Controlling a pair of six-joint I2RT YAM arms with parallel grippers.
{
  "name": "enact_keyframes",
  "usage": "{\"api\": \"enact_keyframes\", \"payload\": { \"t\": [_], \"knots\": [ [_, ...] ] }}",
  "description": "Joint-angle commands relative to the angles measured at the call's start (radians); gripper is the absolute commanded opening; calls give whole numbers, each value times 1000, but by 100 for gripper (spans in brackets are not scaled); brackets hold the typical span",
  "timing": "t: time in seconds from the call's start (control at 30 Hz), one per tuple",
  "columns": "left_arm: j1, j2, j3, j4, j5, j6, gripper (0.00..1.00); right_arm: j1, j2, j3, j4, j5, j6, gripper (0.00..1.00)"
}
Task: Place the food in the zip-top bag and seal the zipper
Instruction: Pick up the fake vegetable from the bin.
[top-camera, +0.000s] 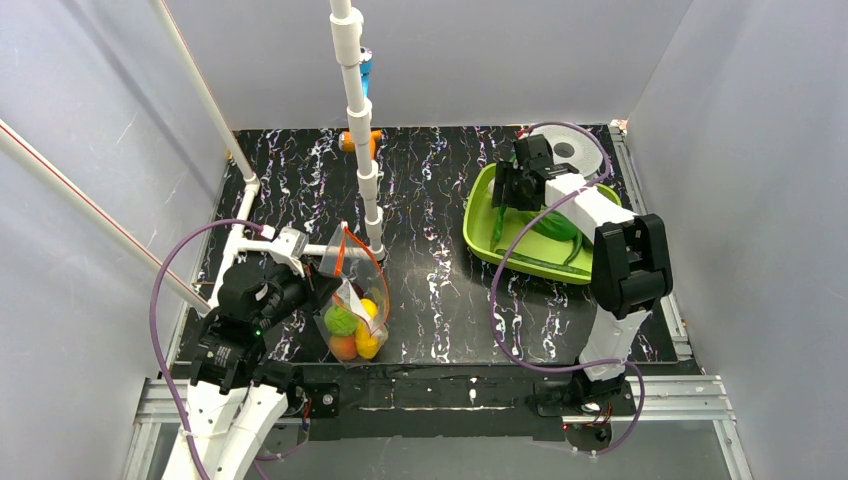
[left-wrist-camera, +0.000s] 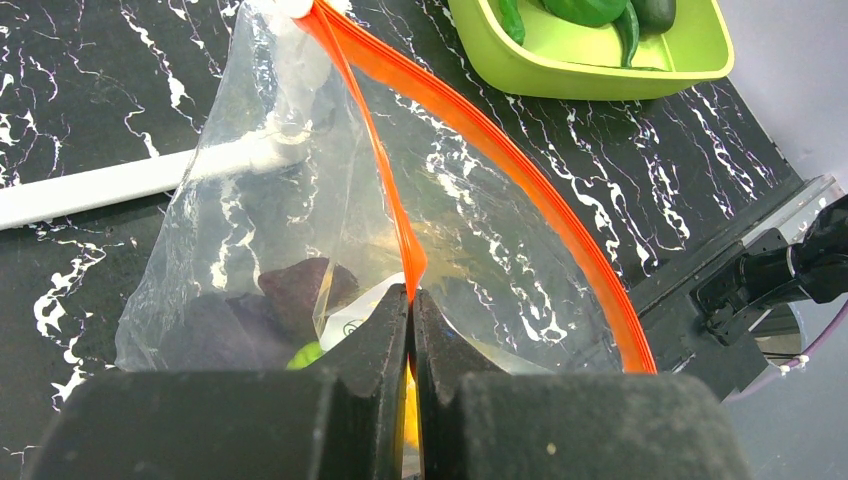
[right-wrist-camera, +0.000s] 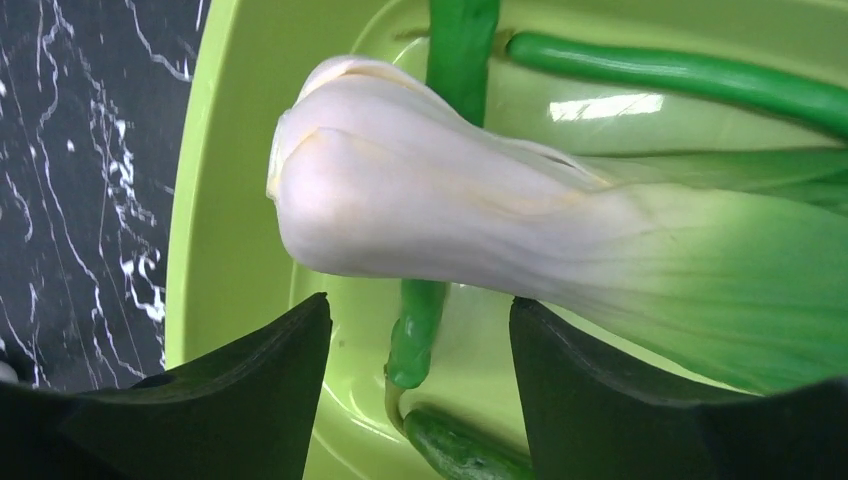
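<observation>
My right gripper grabs the green pod across its stem end (right-wrist-camera: 412, 352) next, which leaves its long body free to enter the zip-top bag first.
The clear zip-top bag (top-camera: 352, 310) stands at the near left, mouth open, with an orange-red peach, a yellow piece and a light green ball inside; a dark purple plum (left-wrist-camera: 300, 290) shows through it. My left gripper (left-wrist-camera: 411, 296) is shut on the bag's red-orange zipper strip (left-wrist-camera: 400, 220) and holds that edge up. My right gripper (right-wrist-camera: 420, 320) is open over the lime-green tray (top-camera: 484, 215), its fingers either side of a green pod (right-wrist-camera: 425, 310), just below a white-and-green leafy vegetable (right-wrist-camera: 480, 210). More green pods (right-wrist-camera: 680, 80) lie in the tray.
A white jointed pole (top-camera: 358, 120) stands at the table's middle back, and a white pipe (left-wrist-camera: 100, 185) lies beside the bag. A white roll (top-camera: 575, 150) sits behind the tray. Grey walls close in both sides.
</observation>
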Motion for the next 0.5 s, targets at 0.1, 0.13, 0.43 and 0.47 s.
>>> {"api": "enact_keyframes", "payload": {
  "t": [0.1, 0.13, 0.43, 0.47],
  "knots": [
    [-2, -7, 4, 4, 7, 4, 0, 18, 1, -35, 10, -124, -20, 74],
    [-2, -7, 3, 4, 8, 4, 0, 25, 18, -21, -7, -115, -17, 74],
    [-1, -13, 4, 2, 3, 5, 0, 125, 137, 93, -139, 84, -30, 70],
    [-1, -14, 3, 2, -1, 4, 0, 128, 147, 95, -142, 89, -25, 68]
  ]
}}
